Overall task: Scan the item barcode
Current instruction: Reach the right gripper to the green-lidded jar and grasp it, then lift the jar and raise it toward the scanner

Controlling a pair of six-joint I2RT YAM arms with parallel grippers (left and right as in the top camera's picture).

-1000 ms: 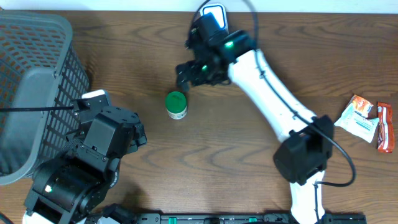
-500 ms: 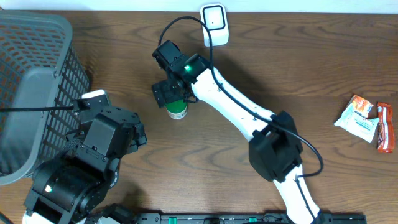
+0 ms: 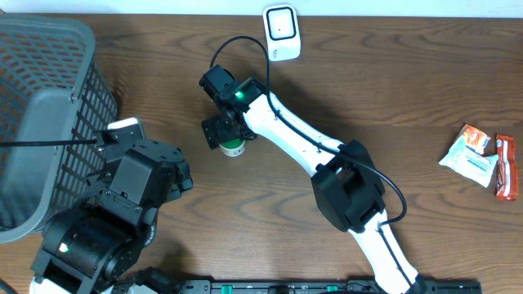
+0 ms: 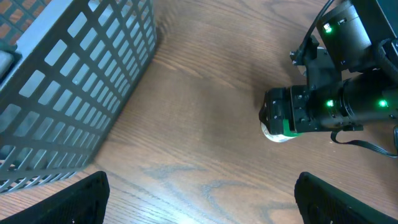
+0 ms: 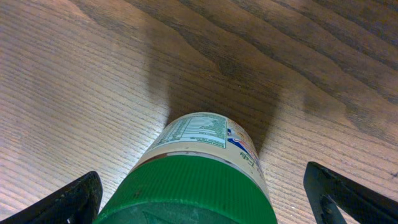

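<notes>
I will next pick up the jar with my right gripper from its lid end, so the printed label stays uncovered for the barcode scan.
The item is a small white jar with a green ribbed lid, standing upright on the wooden table left of centre. My right gripper hangs over it, open. In the right wrist view the jar fills the space between the two black fingers, with a gap on each side, and its green lid faces up. The left wrist view shows the jar beneath the right arm's black wrist. My left gripper is open over bare wood, holding nothing. A white scanner sits at the table's back edge.
A grey mesh basket stands at the left, close to my left arm, and its wall fills the upper left of the left wrist view. Two snack packets lie at the far right.
My right arm has swung left from near the scanner and settled over the jar, its open fingers now on either side of it. The left arm and the jar have not moved.
</notes>
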